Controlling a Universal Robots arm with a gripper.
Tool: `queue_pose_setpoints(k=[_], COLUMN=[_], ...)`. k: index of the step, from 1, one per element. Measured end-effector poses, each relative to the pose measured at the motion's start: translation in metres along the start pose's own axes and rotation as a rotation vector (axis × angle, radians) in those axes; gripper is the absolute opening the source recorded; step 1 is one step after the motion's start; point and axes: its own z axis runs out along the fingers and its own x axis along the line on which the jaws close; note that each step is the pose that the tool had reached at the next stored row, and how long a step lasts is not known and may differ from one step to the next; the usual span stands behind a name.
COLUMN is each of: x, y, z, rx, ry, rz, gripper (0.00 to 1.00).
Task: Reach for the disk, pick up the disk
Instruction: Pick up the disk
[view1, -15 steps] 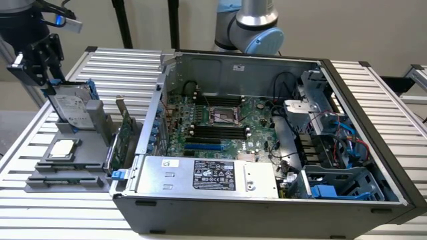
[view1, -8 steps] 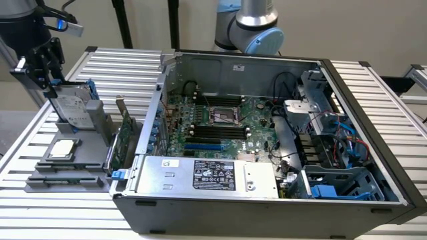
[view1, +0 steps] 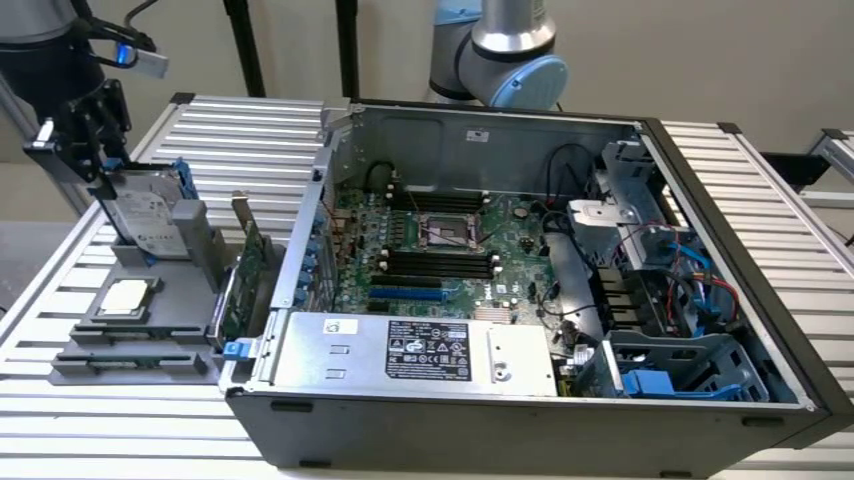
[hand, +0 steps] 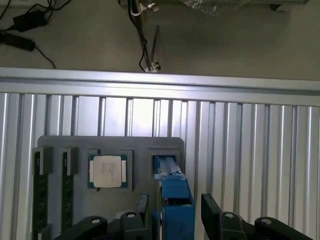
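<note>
The lower end of the disk is in the grey holder's slot (view1: 134, 252). My gripper should grab the disk by its exposed blue top edge (view1: 142, 168) next.
The disk (view1: 150, 220) stands on edge in a slot of the grey holder (view1: 134, 350) at the exterior view's left, silver-grey with a white label and a blue carrier frame. My gripper (view1: 96, 165) hangs just above it and a little to the exterior view's left. In the wrist view I look down on the disk's blue top edge (hand: 175, 192). My gripper (hand: 175, 206) is open, with one black finger (hand: 142, 205) on each side of that edge and a small gap on both sides. Nothing is held.
A square CPU chip (hand: 107, 171) and two memory sticks (hand: 39, 195) lie in the same holder. A green card (view1: 247, 270) stands in the holder, on the side nearest the open computer case (view1: 534, 260). The slatted metal table's edge (hand: 160, 82) is near, with floor and cables beyond.
</note>
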Motion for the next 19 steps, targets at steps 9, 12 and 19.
queue_pose_setpoints(k=[9, 12, 19], x=[0.0000, 0.0000, 0.0000], y=[0.0000, 0.0006, 0.0012], z=[0.0019, 0.0026, 0.0028], rx=[0.0026, 0.0030, 0.0028], ry=[0.0000, -0.0001, 0.0000], rz=[-0.001, -0.002, -0.003], gripper=[0.54, 0.54, 0.33])
